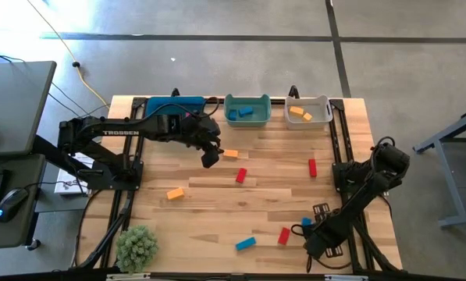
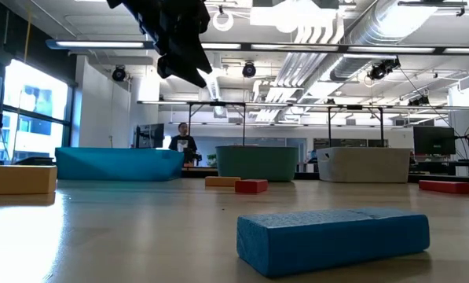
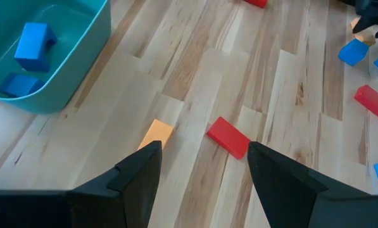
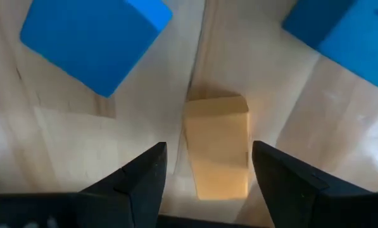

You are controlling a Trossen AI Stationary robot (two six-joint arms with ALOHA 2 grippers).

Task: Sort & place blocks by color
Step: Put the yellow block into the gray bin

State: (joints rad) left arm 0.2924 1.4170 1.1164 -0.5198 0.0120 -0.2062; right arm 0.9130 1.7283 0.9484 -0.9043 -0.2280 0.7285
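The orange block should go into the white bin (image 1: 308, 113), so my right gripper will grab the block by its long sides next.
Small blocks lie flat on the wooden table (image 1: 217, 211). My left gripper (image 3: 204, 147) hangs open above the table's middle, over an orange block (image 3: 157, 133) and a red block (image 3: 228, 136). My right gripper (image 4: 207, 147) is open near the table's near right corner, pointing steeply down. Its fingers stand on either side of an orange block (image 4: 217, 145) without touching it. Two blue blocks (image 4: 94, 38) (image 4: 347, 31) lie just beyond. In the high view my left gripper (image 1: 209, 156) is near the orange block (image 1: 230, 154), and my right gripper (image 1: 314, 228) is by a blue block (image 1: 306, 222).
Along the far edge stand a blue bin (image 1: 176, 107), a teal bin (image 1: 247, 119) holding blue blocks and a white bin (image 1: 308, 121) holding orange blocks. Loose blocks: three orange (image 1: 175, 193), three red (image 1: 312, 167), three blue (image 1: 245, 243). A green plant (image 1: 136, 246) sits near left.
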